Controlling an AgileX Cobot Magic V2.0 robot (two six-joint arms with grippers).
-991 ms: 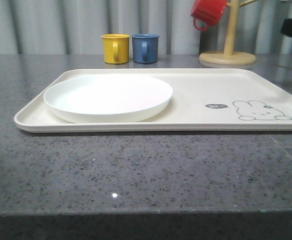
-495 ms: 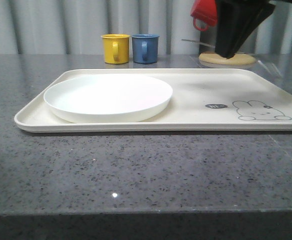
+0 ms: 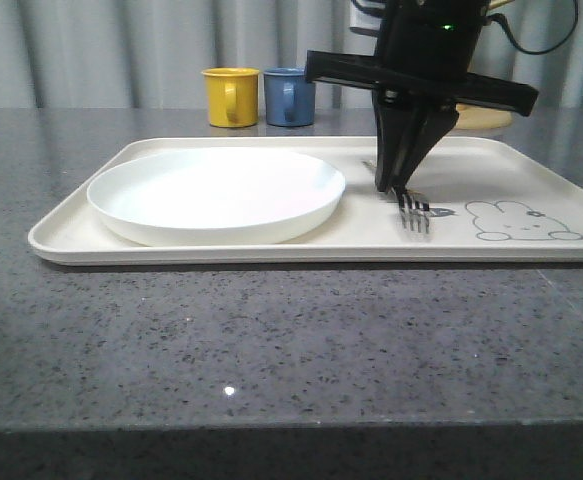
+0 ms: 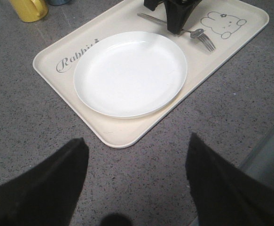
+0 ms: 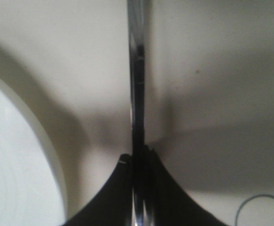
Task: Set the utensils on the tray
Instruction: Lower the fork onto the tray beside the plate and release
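The teeth of the silver fork (image 3: pixel 414 212) are low on the cream tray (image 3: pixel 531 170) beside the plate, so the fork would lie in place. My right gripper should release the fork now.
A cream tray (image 3: pixel 531 170) lies across the grey table, with a round white plate (image 3: pixel 216 190) on its left half. My right gripper (image 3: pixel 389 185) points straight down over the tray's middle, shut on a silver fork (image 3: pixel 414 212). The fork's tines sit low by the rabbit drawing; I cannot tell if they touch the tray. In the right wrist view the fork handle (image 5: pixel 137 70) runs out from between the closed fingers (image 5: pixel 118 188), beside the plate (image 5: pixel 10 165). My left gripper (image 4: pixel 136 141) hangs open and empty above the table, off the tray's (image 4: pixel 113 134) near corner.
A yellow cup (image 3: pixel 231 96) and a blue cup (image 3: pixel 290 96) stand behind the tray. A wooden stand's base (image 3: pixel 486 118) sits at the back right, partly behind the right arm. Bare grey table runs from the tray to the front edge.
The right arm came in from the upper right and dropped over the tray with the fork. The fork's tines are now down by the rabbit drawing.
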